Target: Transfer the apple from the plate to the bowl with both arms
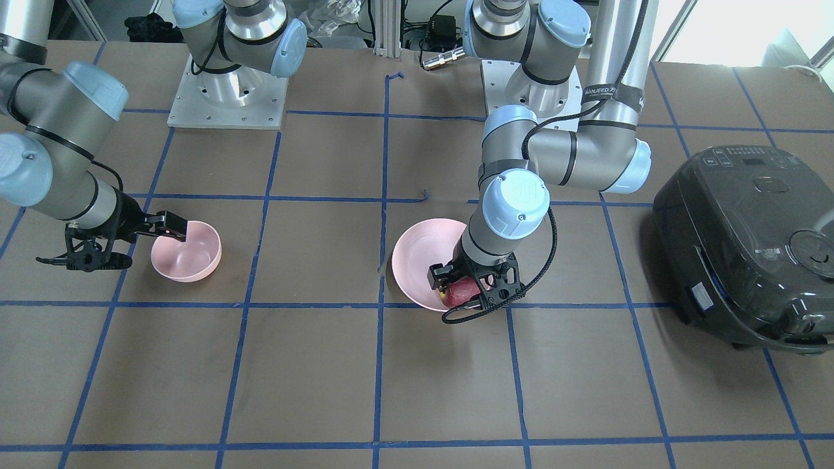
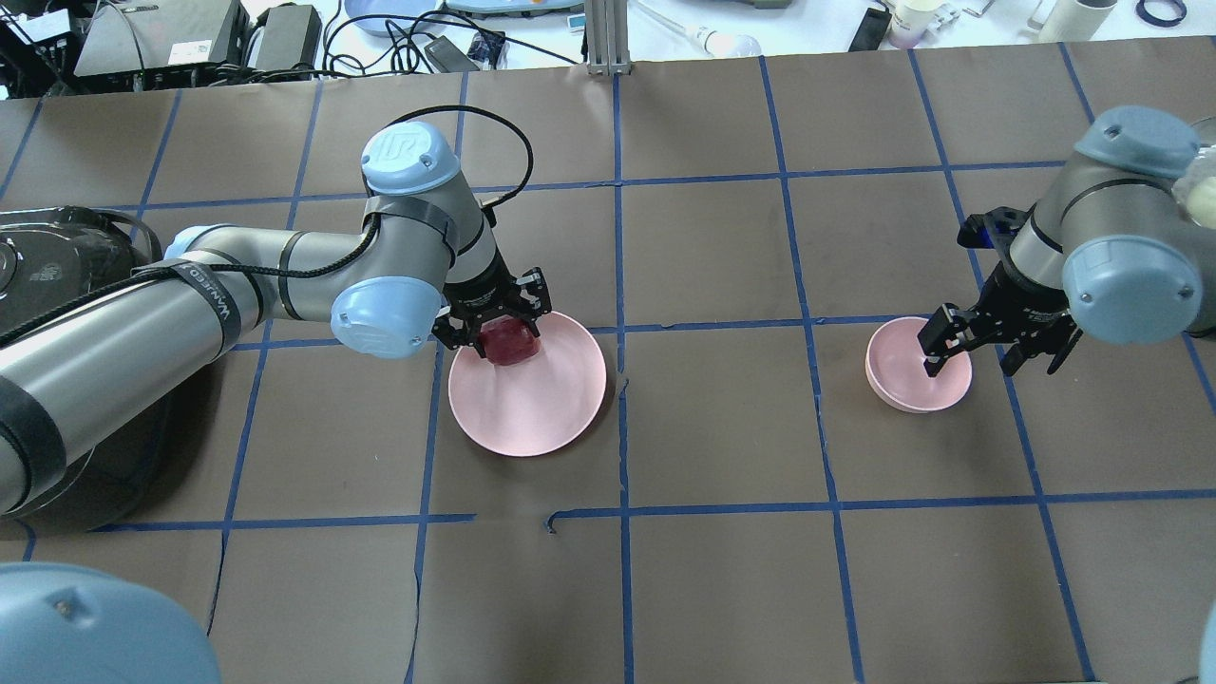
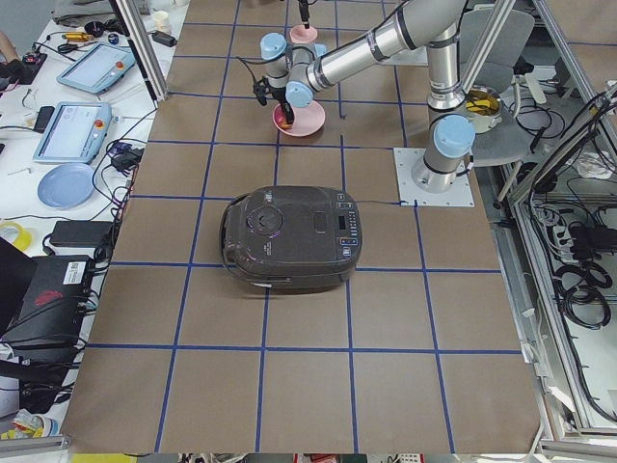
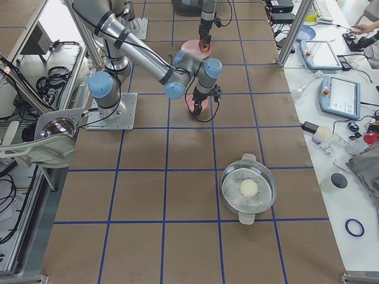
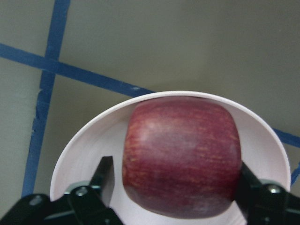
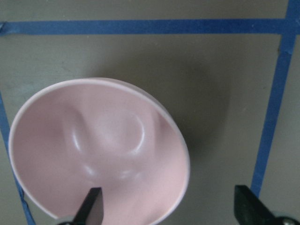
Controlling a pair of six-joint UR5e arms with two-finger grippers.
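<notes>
My left gripper is to grab the apple around its round body [image 1: 461,292] next, to transfer the apple from plate [image 1: 418,254] to bowl.
The dark red apple [image 2: 511,342] sits at the edge of the pale pink plate [image 2: 532,408], on the side toward the left arm. My left gripper [image 2: 494,318] is down over it, open, with one finger on each side. In the left wrist view the apple [image 5: 183,154] fills the space between the fingers [image 5: 104,176]; a thin gap shows on one side. In the front view the apple [image 1: 461,291] shows under the gripper [image 1: 466,286]. My right gripper [image 2: 974,366] is open astride the rim of the small pink bowl [image 2: 907,380]. The bowl [image 6: 103,140] is empty.
A black rice cooker [image 1: 749,247] stands on the table beyond the left arm, also seen in the overhead view [image 2: 47,256]. A metal pot [image 4: 249,189] with a white round thing in it stands toward the table's end on my right. Blue tape lines grid the brown table.
</notes>
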